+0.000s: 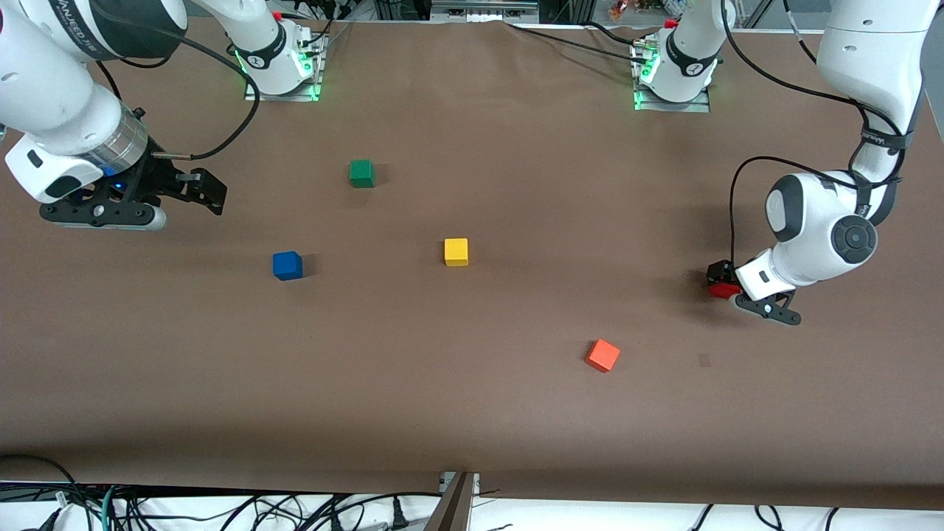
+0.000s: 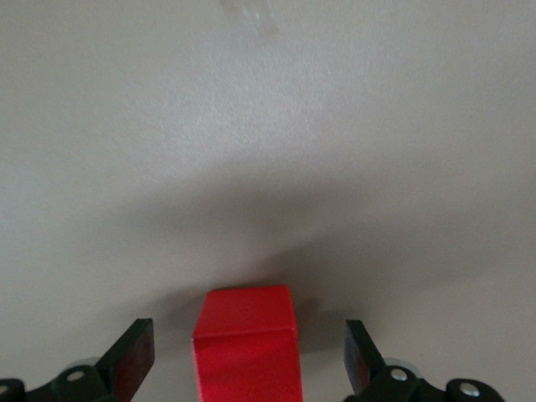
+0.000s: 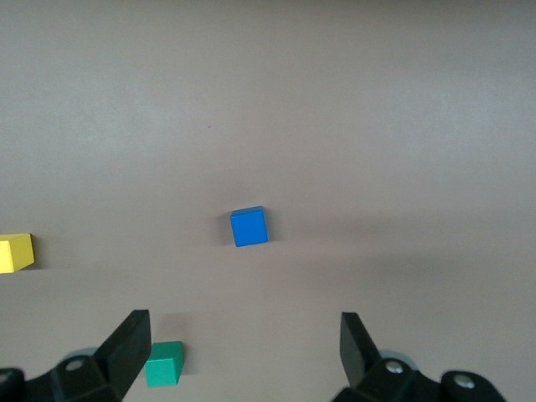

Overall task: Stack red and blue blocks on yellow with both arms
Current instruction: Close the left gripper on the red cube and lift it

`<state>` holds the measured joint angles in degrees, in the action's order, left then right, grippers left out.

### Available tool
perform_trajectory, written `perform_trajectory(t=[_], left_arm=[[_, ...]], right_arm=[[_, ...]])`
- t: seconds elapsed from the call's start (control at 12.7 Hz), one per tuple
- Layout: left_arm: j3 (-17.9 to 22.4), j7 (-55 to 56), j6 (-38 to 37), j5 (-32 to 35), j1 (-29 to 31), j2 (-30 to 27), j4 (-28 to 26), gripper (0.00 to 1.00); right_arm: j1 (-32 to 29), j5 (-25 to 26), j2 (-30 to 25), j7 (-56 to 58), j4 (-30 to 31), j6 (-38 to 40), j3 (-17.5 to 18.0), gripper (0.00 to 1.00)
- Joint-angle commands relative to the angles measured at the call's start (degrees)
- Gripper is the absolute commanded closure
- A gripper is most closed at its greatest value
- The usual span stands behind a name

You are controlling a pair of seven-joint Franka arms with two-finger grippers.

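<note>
I should pick up the red block by its opposite sides with my left gripper, so the red block's bottom stays free to rest on the yellow cube [image 1: 456,251].
The red block [image 1: 725,290] lies on the table at the left arm's end, between the spread fingers of my left gripper [image 1: 721,285]. In the left wrist view the red block [image 2: 246,347] has a gap to each finger of the left gripper [image 2: 249,358], which is open and low at the table. The blue block [image 1: 287,265] lies toward the right arm's end and also shows in the right wrist view [image 3: 249,226]. The yellow cube [image 1: 456,251] sits mid-table. My right gripper [image 1: 210,190] is open and empty, up in the air near the right arm's end.
A green cube [image 1: 361,173] lies nearer the robot bases than the blue block. An orange cube [image 1: 602,355] lies nearer the front camera than the yellow cube. The right wrist view shows the green cube [image 3: 164,363] and the yellow cube [image 3: 15,253].
</note>
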<state>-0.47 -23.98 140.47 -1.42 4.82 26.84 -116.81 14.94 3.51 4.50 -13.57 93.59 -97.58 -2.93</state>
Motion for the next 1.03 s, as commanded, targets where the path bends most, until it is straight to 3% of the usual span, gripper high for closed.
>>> perform_trajectory(t=[0.0,0.24,0.32,0.39,0.47,0.71,0.95], left_arm=[[-0.14,-1.33,2.36,0.1,0.36,-2.14,-3.6,0.0],[-0.14,-1.33,2.44,0.1,0.63,-2.05,-3.87,0.0],[-0.14,-1.33,2.44,0.01,0.63,-2.05,-3.87,0.12],[-0.14,-1.33,2.36,0.01,0.63,-2.05,-3.87,0.4],[-0.14,-1.33,2.36,0.01,0.71,-1.97,-3.87,0.56],[-0.14,-1.16,2.01,-0.08,1.5,-1.96,-3.52,0.96],[-0.32,-0.54,0.26,-0.34,0.9,-3.1,-0.8,1.0]], right_arm=[[-0.35,0.01,-0.36,-0.32,-0.25,0.72,0.2,0.0],[-0.35,0.01,-0.36,-0.32,-0.25,0.72,0.2,0.0],[-0.35,0.01,-0.28,-0.32,-0.25,0.72,0.2,0.0],[-0.35,0.01,-0.36,-0.32,-0.25,0.81,0.29,0.0],[-0.35,0.01,-0.36,-0.32,-0.25,0.72,0.2,0.0],[-0.35,0.01,-0.28,-0.32,-0.25,0.72,0.2,0.0],[-0.35,0.01,-0.28,-0.32,-0.25,0.72,0.2,0.0]])
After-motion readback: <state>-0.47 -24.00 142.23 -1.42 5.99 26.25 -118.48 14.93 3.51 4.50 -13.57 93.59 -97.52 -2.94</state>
